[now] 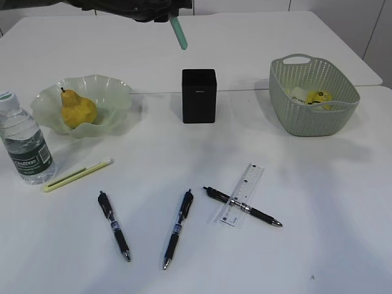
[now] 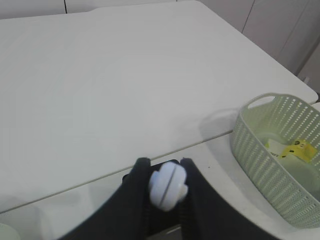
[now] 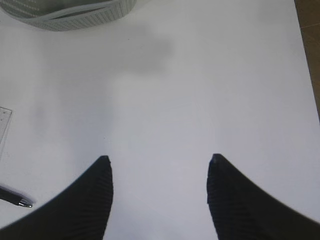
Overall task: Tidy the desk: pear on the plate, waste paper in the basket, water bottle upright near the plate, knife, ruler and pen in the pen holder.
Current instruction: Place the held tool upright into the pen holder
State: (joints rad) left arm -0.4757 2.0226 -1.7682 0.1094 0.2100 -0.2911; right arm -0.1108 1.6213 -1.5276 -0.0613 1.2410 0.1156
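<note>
The teal knife hangs above the black pen holder and would miss if I opened now, so my left gripper lowers it, before letting go.
My left gripper (image 1: pixel 164 12) (image 2: pixel 165 166) is shut on a slim teal knife (image 1: pixel 178 32) with a pale end (image 2: pixel 168 185), held high above the black pen holder (image 1: pixel 198 95). A yellow pear (image 1: pixel 78 109) lies on the green glass plate (image 1: pixel 117 92). A water bottle (image 1: pixel 24 144) stands upright left of the plate. Three pens (image 1: pixel 114 226) (image 1: pixel 178 228) (image 1: pixel 242 206) and a clear ruler (image 1: pixel 243 193) lie on the table in front. Waste paper (image 1: pixel 318 97) sits in the green basket (image 1: pixel 306 122). My right gripper (image 3: pixel 159 162) is open and empty over bare table.
A slim yellow-green stick (image 1: pixel 78 174) lies beside the bottle. The rightmost pen lies across the ruler. The basket also shows in the left wrist view (image 2: pixel 260 145) and at the top of the right wrist view (image 3: pixel 75 15). A table seam runs behind the holder.
</note>
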